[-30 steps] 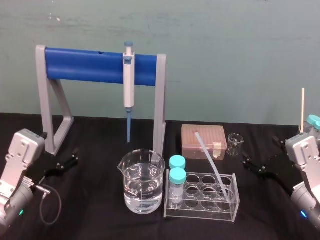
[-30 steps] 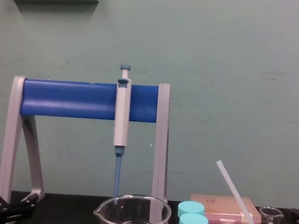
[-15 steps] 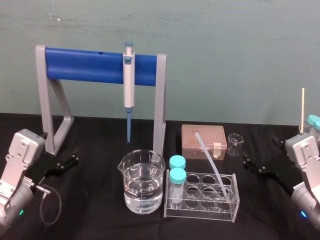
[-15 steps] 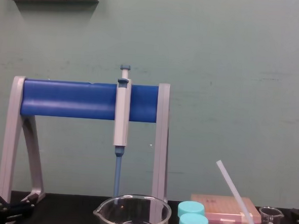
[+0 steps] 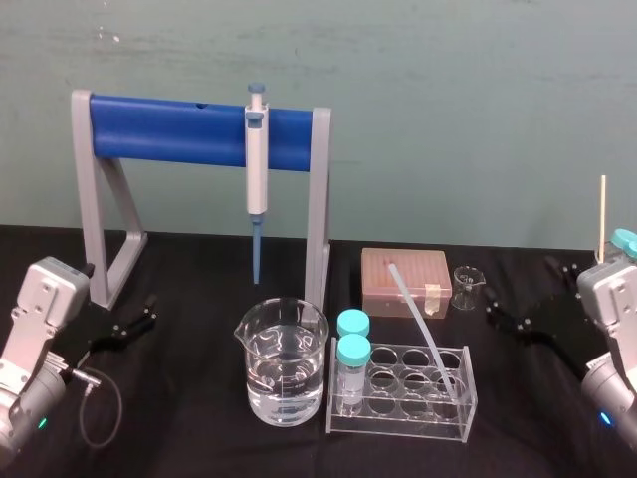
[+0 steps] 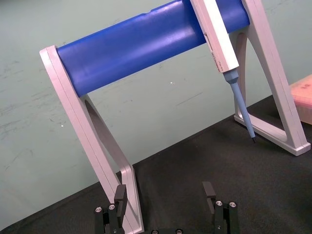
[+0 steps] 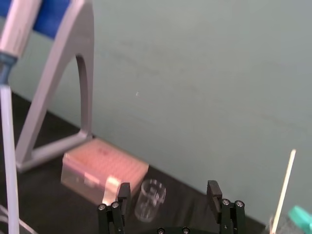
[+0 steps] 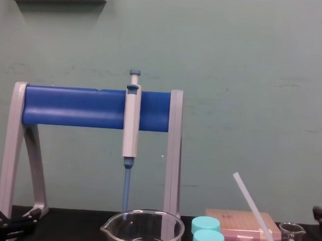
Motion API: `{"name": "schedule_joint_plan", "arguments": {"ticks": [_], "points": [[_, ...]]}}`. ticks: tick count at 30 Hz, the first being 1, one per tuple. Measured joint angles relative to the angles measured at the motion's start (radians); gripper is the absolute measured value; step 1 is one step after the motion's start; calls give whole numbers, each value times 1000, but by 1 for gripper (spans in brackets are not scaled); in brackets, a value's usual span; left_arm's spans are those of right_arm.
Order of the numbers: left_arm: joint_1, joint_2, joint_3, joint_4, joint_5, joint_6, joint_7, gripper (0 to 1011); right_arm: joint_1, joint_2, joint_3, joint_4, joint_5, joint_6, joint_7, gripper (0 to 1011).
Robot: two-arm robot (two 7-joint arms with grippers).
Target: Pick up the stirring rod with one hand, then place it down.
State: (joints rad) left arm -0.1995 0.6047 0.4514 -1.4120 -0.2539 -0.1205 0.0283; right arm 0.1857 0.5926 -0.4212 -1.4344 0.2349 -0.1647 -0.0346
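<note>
My right gripper reaches the stirring rod and grabs its upper end (image 8: 243,185) next, since the tube rack surrounds the stirring rod's lower part.
The stirring rod (image 5: 423,324) is a translucent white stick leaning in the clear test tube rack (image 5: 453,418), its upper end over the pink tip box (image 5: 406,274). In the chest view the stirring rod (image 8: 251,202) slants up to the left. My right gripper (image 5: 523,291) hovers open and empty to the right of the rack, near the small glass beaker (image 5: 466,287). From the right wrist, the right gripper (image 7: 168,195) frames that small beaker (image 7: 150,199) farther off. My left gripper (image 5: 134,324) rests open at the far left by the stand.
A blue-barred grey stand (image 5: 199,129) holds a pipette (image 5: 257,169) at the back. A large beaker of water (image 5: 282,363) stands left of the rack, which holds two teal-capped vials (image 5: 352,351). A thin pale stick (image 5: 602,214) and a teal-capped bottle (image 5: 625,242) are at the far right.
My right gripper has lifted a little and shifted right, still open. The rod and the left arm have not moved.
</note>
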Motion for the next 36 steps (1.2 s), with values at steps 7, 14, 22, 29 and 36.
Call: {"name": "schedule_joint_plan", "arguments": {"ticks": [7,14,22,29,36], "points": [[0,0,0,0,0,0,0,1000,-14,-6,17,-47,-47,-78,-12,1004],[0,0,0,0,0,0,0,1000,-9,-10,4,-80,-77,-172,48,1004],[0,0,0,0,0,0,0,1000,12,-24,-19,-75,-42,-254,168,1004],[0,0,0,0,0,0,0,1000,30,-38,-33,-58,17,-267,268,1004],[0,0,0,0,0,0,0,1000,56,-54,-33,-22,111,-206,367,1004]]}}
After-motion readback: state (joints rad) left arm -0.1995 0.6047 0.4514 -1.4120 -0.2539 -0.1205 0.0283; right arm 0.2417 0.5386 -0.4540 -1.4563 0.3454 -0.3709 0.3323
